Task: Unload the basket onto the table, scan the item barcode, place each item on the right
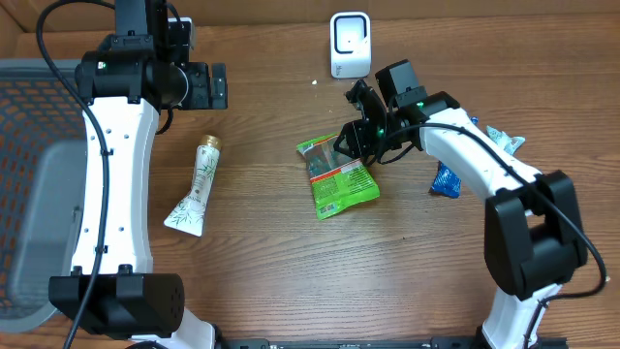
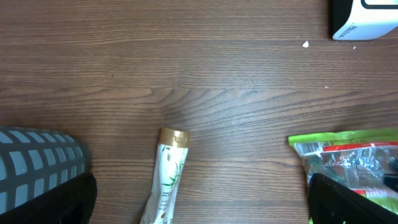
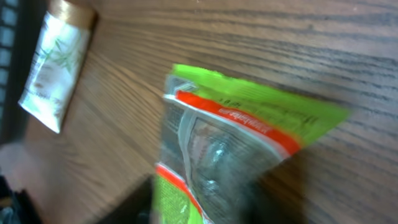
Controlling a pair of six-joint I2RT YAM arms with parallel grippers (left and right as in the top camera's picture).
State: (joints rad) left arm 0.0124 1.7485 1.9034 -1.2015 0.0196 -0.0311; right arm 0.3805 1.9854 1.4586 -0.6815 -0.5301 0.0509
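Observation:
I should next grab the green and red snack packet (image 1: 341,179) with my right gripper by its side edge away from the barcode corner (image 1: 308,147), leaving the barcode uncovered to scan.
A green and red snack packet (image 1: 341,179) lies flat mid-table, also seen in the left wrist view (image 2: 348,155). My right gripper (image 1: 351,141) hovers at its upper right edge. In the blurred right wrist view the packet (image 3: 230,143) sits between the dark fingers of that gripper (image 3: 205,205), which stand apart on either side of it, open. The white scanner (image 1: 350,44) stands at the back of the table, its base showing in the left wrist view (image 2: 367,18). My left gripper (image 1: 215,85) hangs wide open and empty over bare wood at the back left (image 2: 199,205).
A white tube with a gold cap (image 1: 199,184) lies left of the packet (image 2: 168,180) (image 3: 56,62). A grey mesh basket (image 1: 29,174) fills the left edge. A blue packet (image 1: 446,179) and a pale wrapper (image 1: 504,139) lie under the right arm.

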